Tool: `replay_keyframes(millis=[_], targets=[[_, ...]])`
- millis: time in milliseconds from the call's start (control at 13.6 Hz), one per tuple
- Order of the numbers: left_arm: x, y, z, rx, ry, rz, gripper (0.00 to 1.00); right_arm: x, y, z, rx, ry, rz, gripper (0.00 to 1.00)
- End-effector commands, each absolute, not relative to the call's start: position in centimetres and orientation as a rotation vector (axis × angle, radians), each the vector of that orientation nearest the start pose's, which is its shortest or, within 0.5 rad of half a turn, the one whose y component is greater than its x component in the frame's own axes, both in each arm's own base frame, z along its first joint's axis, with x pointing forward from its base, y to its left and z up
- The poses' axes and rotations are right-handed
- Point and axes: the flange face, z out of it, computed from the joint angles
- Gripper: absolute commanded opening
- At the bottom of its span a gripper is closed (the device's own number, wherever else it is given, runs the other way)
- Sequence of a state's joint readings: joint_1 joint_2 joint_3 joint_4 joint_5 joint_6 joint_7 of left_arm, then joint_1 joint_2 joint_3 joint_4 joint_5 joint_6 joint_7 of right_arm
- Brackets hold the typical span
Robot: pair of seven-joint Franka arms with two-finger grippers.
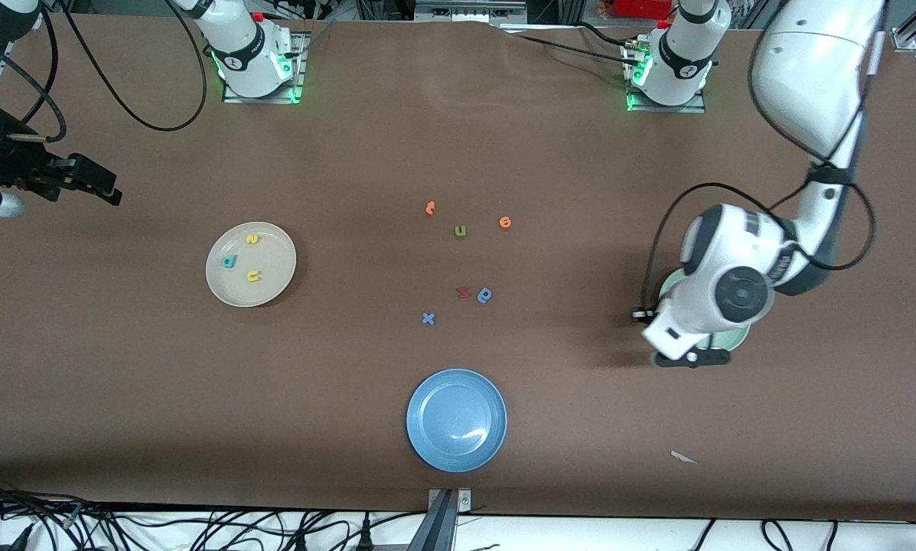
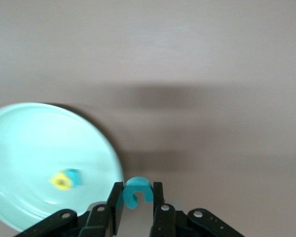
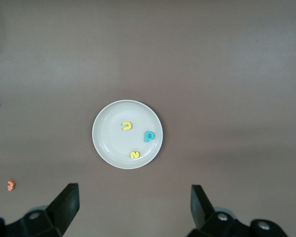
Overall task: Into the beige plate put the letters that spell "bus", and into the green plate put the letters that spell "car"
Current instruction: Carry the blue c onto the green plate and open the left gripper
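The teal "c" is outside the green plate and would miss it, so my left gripper should move it about 11 cm across, over the plate, and about 4 cm down before opening.
My left gripper (image 2: 137, 191) is shut on a teal "c" (image 2: 136, 189), held in the air just off the rim of the green plate (image 2: 24, 143). In that plate lie a yellow letter (image 2: 61, 181) and a teal one (image 2: 73, 176), touching. In the front view the left arm hides most of the green plate (image 1: 739, 337). The beige plate (image 1: 220, 285) at the right arm's end holds a teal "p" (image 1: 229, 261), a yellow "u" (image 1: 253, 275) and another yellow letter. My right gripper (image 1: 83, 180) waits open above the table by that plate (image 3: 101, 143).
Mid-table lie two orange letters (image 1: 429, 207) (image 1: 505, 222), an olive "u" (image 1: 460, 231), a red letter (image 1: 463, 291), a darker blue bowl letter (image 1: 485, 295) and a blue "x" (image 1: 428, 318). A blue plate (image 1: 427, 440) sits near the front edge. A paper scrap (image 1: 683, 458) lies nearby.
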State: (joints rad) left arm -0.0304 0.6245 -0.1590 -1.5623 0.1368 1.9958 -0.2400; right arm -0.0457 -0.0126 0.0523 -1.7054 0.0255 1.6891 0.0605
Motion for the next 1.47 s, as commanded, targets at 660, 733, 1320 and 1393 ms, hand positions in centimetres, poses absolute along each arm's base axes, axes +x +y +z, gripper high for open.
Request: replay_keyframes(millis=[660,733,1320,1393], targets=[[65.8,-0.7,28.4,-3.05,0.201,0.285,1.0,56.1,0.9,59.0,-3.115,0.066,-0.004,1.0],[66.0,-0.8,29.8,-3.048,0.197,0.292,1.0,56.0,0.6,59.0,-3.115,0.073,0.006,1.0],[62.9,1.2,45.0,-3.125,0.033,0.174,1.0,55.9,1.1,59.0,-3.123,0.069,0.018,1.0],[61.5,0.6,47.4,-3.111,0.039,0.167,1.0,55.9,1.2,59.0,-3.123,0.067,0.02,1.0]])
